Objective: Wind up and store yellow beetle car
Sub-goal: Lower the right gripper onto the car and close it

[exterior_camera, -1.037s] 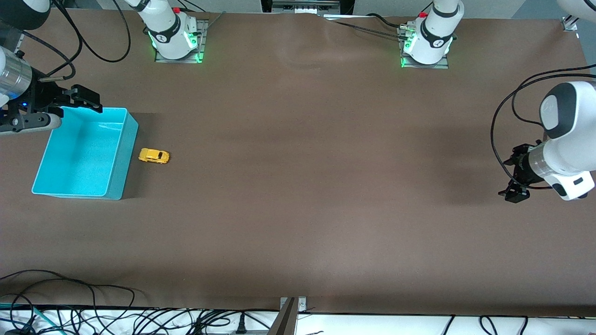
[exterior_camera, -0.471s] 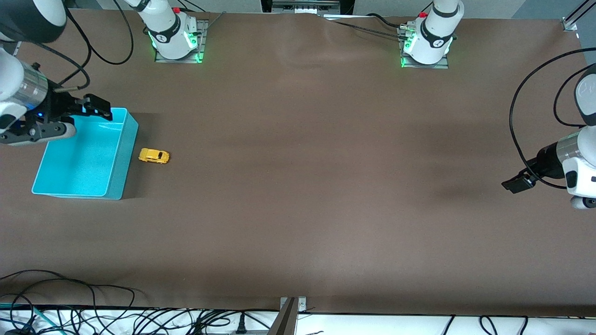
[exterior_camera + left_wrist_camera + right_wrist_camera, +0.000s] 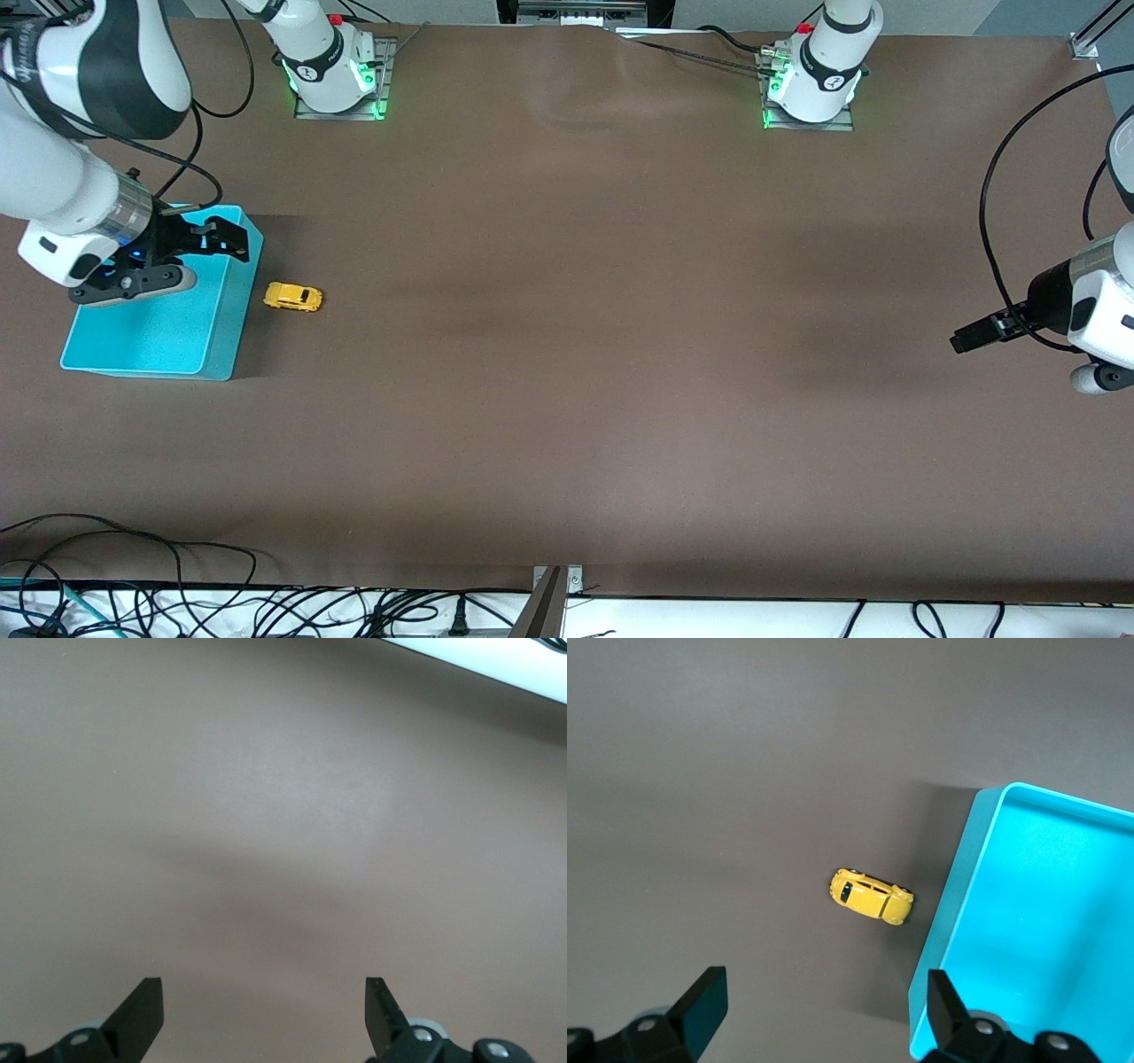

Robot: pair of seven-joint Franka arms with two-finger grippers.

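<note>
My right gripper pinches the yellow beetle car by the sides of its body (image 3: 293, 297) (image 3: 870, 897) next, to carry it over to the blue bin.
The yellow beetle car (image 3: 293, 298) stands on the brown table right beside the cyan bin (image 3: 221, 328), toward the left arm's end of it. The right wrist view also shows the car (image 3: 871, 896) and the bin (image 3: 943, 921). My right gripper (image 3: 226, 239) is open and empty over the bin's corner closest to the car; its tips frame the table and the bin wall in the right wrist view (image 3: 824, 1010). My left gripper (image 3: 970, 339) is open and empty over bare table at the left arm's end, and the left wrist view (image 3: 263, 1010) shows only table under it.
The two arm bases (image 3: 337, 75) (image 3: 811, 84) stand along the table's edge farthest from the front camera. Loose cables (image 3: 177, 585) lie along the nearest edge. A metal bracket (image 3: 554, 585) sits at the middle of that edge.
My right gripper has moved across the bin toward the car. My left gripper has turned and risen.
</note>
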